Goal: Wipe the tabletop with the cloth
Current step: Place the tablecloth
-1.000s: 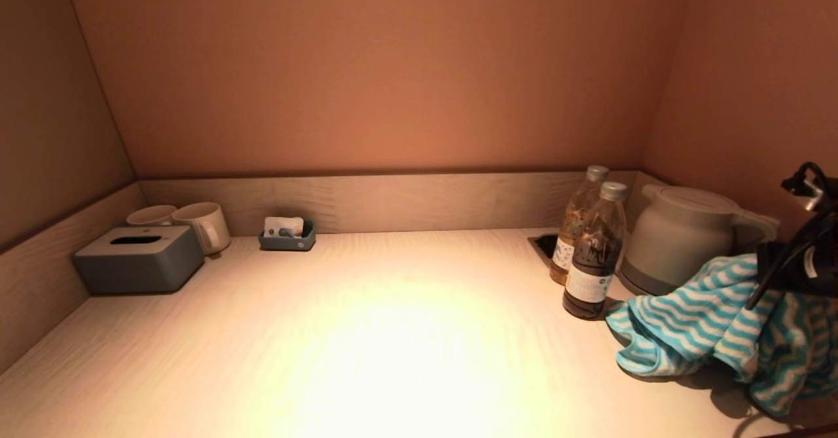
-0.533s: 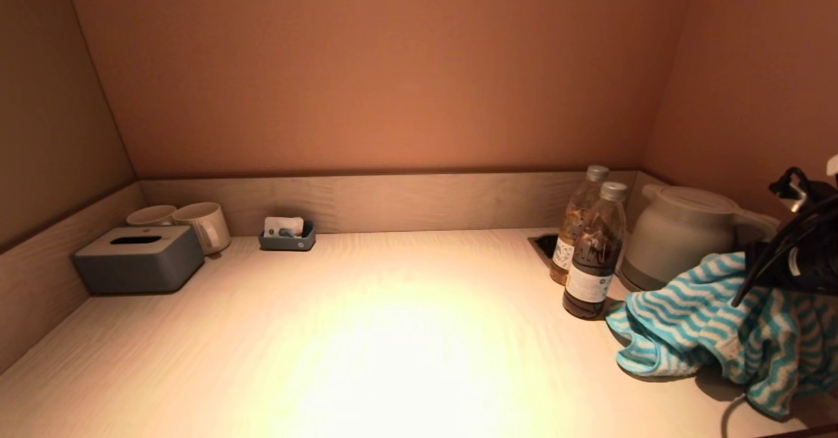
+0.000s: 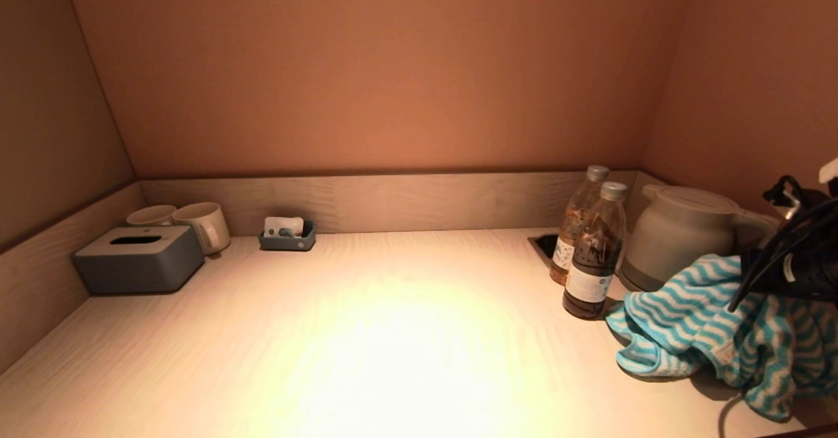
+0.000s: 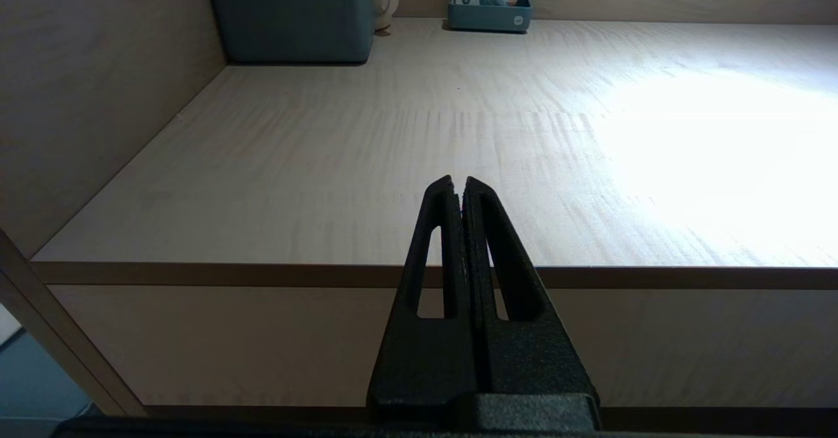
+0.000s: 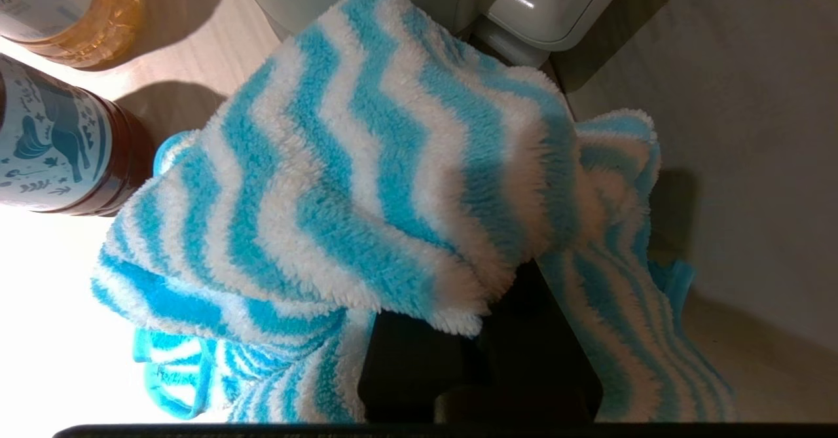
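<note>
The cloth's hanging fold point(image 3: 772, 397) reaches the tabletop and the cloth would settle there, so it is now time for my right gripper to open.
The blue-and-white zigzag cloth point(image 3: 694, 320) lies bunched at the right end of the pale wooden tabletop point(image 3: 393, 333), beside the bottles. My right gripper point(image 3: 779, 274) is shut on the cloth's right part and holds it raised, while the left end rests on the table. In the right wrist view the cloth point(image 5: 366, 182) drapes over my right gripper point(image 5: 484, 294) and hides its fingertips. My left gripper point(image 4: 458, 186) is shut and empty, low before the tabletop's point(image 4: 458, 130) front edge, out of the head view.
Two bottles point(image 3: 594, 255) point(image 3: 576, 225) and a grey kettle point(image 3: 681, 238) stand just left of and behind the cloth, by a square recess point(image 3: 545, 245). A tissue box point(image 3: 139, 258), two mugs point(image 3: 203, 225) and a small tray point(image 3: 287, 235) sit far left. Walls enclose three sides.
My right gripper has moved slightly down and to the left with the cloth, bringing its right part lower. The cloth's left end stays put. The left arm has not moved.
</note>
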